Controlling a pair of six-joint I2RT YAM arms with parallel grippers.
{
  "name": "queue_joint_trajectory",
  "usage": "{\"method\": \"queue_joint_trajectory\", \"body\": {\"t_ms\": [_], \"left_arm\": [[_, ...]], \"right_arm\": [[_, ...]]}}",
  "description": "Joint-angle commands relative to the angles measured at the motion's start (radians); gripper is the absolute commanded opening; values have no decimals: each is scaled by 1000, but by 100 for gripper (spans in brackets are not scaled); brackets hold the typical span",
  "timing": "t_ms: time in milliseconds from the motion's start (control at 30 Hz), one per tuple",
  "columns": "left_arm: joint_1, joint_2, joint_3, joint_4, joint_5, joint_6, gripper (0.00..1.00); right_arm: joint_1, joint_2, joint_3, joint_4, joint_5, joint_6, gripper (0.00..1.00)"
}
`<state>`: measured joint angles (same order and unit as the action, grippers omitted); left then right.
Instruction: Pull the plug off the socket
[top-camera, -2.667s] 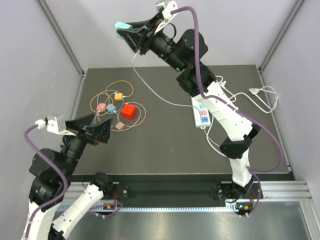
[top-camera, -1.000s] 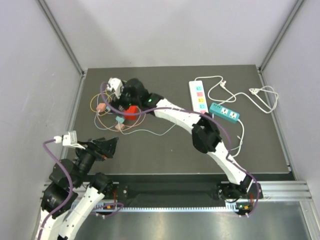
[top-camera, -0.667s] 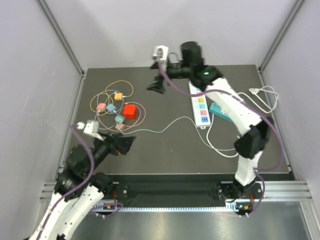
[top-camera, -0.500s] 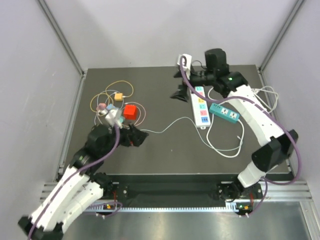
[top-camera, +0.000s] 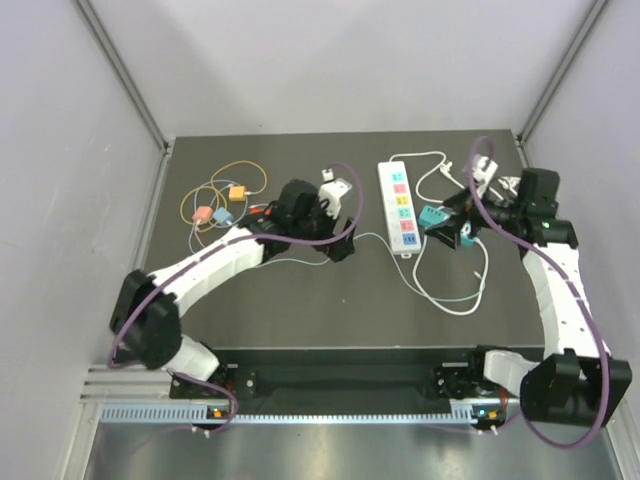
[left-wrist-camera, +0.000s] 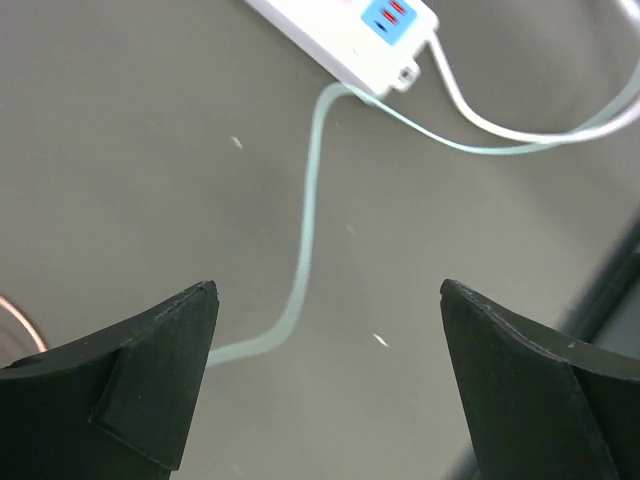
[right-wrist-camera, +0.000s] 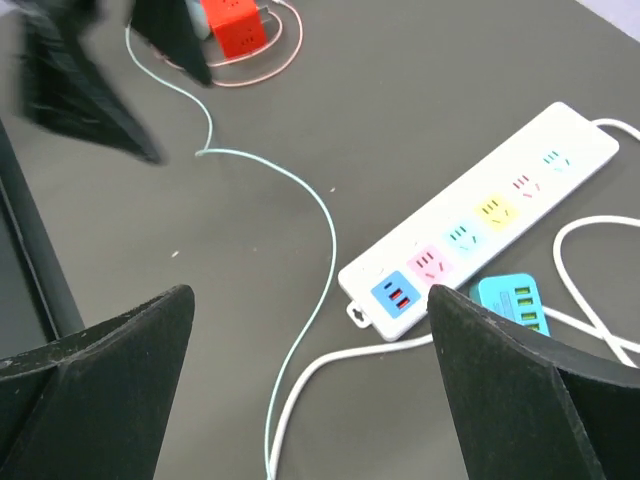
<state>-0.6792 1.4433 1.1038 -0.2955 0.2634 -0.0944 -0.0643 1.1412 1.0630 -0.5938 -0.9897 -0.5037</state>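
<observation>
My left gripper grips across the cable's part beside the white strip next, to draw the thin pale-green cable (top-camera: 368, 235) (left-wrist-camera: 305, 220) away.
A white socket strip (top-camera: 397, 207) (right-wrist-camera: 480, 225) lies right of centre, and none of its coloured sockets has a plug in it. The plug is hidden from me. A teal strip (right-wrist-camera: 510, 298) lies beside it, partly behind my right finger. My left gripper (top-camera: 338, 245) (left-wrist-camera: 328, 290) hangs open over bare mat just left of the white strip (left-wrist-camera: 370, 40). A thin pale-green cable (left-wrist-camera: 305, 220) runs beneath it. My right gripper (top-camera: 452, 232) (right-wrist-camera: 308, 291) is open above the strips' near ends, with nothing between its fingers.
A red cube (right-wrist-camera: 230, 22) inside a copper cable loop sits behind my left arm. Small coloured cubes (top-camera: 203, 213) and looped cables lie at the far left. White cables (top-camera: 450, 295) loop at the right. Grey walls enclose the dark mat (top-camera: 300, 300).
My left arm has swung from the near left out to the middle of the mat. The right arm has drawn back from the far centre to the right, over the teal strip.
</observation>
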Motion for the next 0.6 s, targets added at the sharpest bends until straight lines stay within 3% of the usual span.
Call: {"method": "queue_joint_trajectory", "body": {"t_ms": [0,67,200,367,433,467,567], "left_arm": [[-25,133,138,-13,-58,166,97],[-54,221,210,-54,-117,182,94],[-101,337,298,-94,-231,206,82],[-132,466,415,-175,-296,216,47],[-146,486,435,-208,-296,219,13],[-151,497,467,-232,-309,219,0],[-152,423,457,-249,-433,173,0]], "right_arm": [[-98,-69,-75,95,-209,54,100],[-185,-127,-149,213,-251,147,100],[-269,-161,-170,241,-312,186,100],[-311,-156,-189,258,-345,208,100],[-327,-146,-186,253,-365,212,100],[-331,-146,-186,252,-369,214,100],[-351,-146,-184,246,-380,212,100]]}}
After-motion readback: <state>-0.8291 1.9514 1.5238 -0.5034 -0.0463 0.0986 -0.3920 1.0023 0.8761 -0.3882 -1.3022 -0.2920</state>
